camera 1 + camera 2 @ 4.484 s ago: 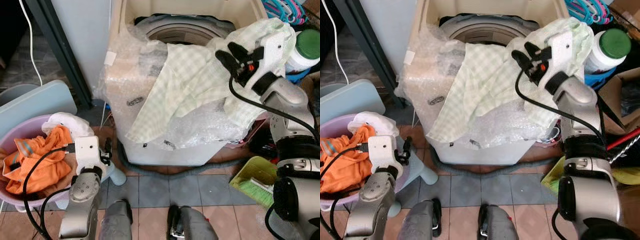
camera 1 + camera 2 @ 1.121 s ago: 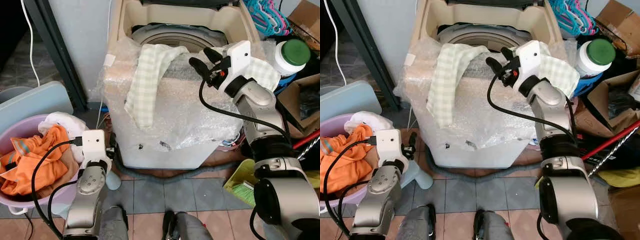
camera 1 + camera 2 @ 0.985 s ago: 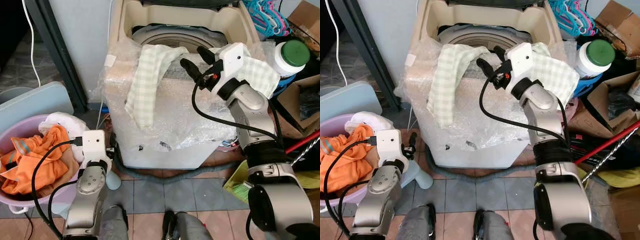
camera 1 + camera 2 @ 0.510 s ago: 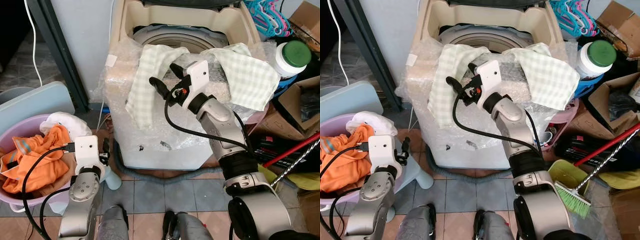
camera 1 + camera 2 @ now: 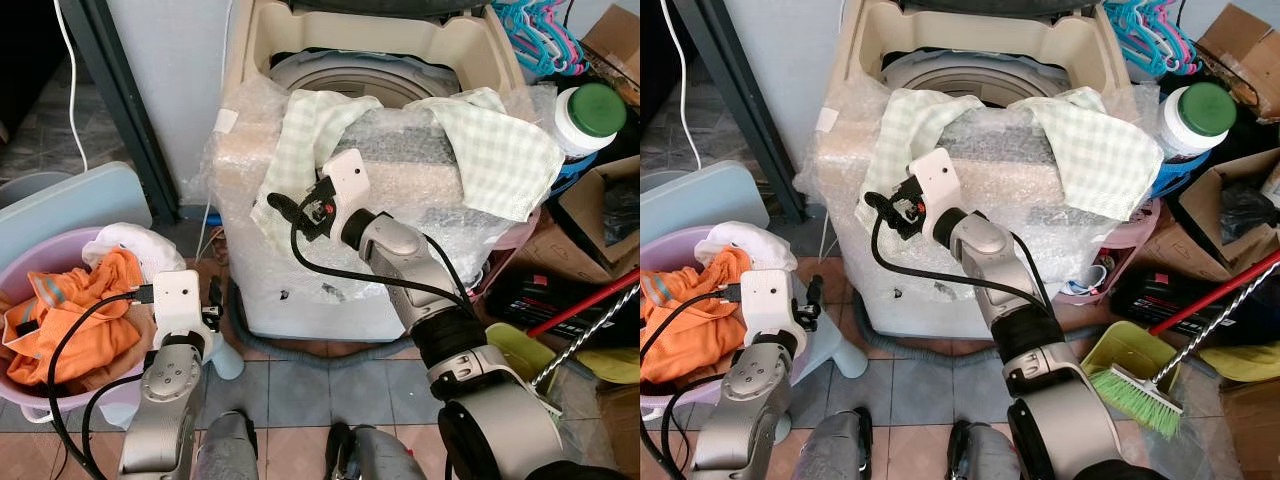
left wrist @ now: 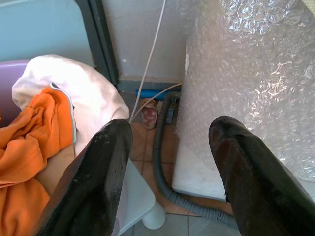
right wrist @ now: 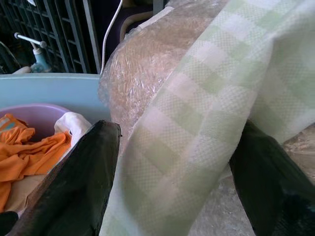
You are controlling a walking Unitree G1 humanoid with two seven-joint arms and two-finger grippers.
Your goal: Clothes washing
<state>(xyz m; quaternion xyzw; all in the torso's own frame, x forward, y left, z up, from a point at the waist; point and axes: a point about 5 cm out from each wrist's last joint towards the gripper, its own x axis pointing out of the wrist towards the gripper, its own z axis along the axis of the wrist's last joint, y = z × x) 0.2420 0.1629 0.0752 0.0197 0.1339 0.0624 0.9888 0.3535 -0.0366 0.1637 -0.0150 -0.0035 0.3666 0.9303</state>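
Next, my right gripper grabs the green checked cloth by its narrow hanging end (image 5: 288, 176) to load the washing machine's drum (image 5: 365, 78).
A green checked cloth (image 5: 293, 165) lies over the front rim of the bubble-wrapped top-loading washing machine (image 5: 340, 270). One end hangs down the front on the left and the other end (image 5: 497, 152) spreads out on the right. My right gripper (image 5: 295, 200) is at the left hanging end. In the right wrist view it (image 7: 177, 130) is open, with the cloth (image 7: 206, 123) between its fingers. My left gripper (image 6: 171, 127) hangs low and open beside the purple basin (image 5: 28, 290), which holds orange clothes (image 5: 70, 325) and a white garment (image 5: 130, 243).
The drum opening (image 5: 350, 72) is open at the top. A green-lidded jar (image 5: 590, 115), hangers (image 5: 540, 25), a cardboard box (image 5: 612, 190) and a green brush (image 5: 1132, 388) crowd the right side. A grey hose (image 6: 162, 162) lies along the floor. A pale blue lid (image 5: 70, 205) leans at left.
My right arm has swung from the right side of the machine across its front to the cloth's left hanging end. The cloth has gone from spread wide to two bunched ends.
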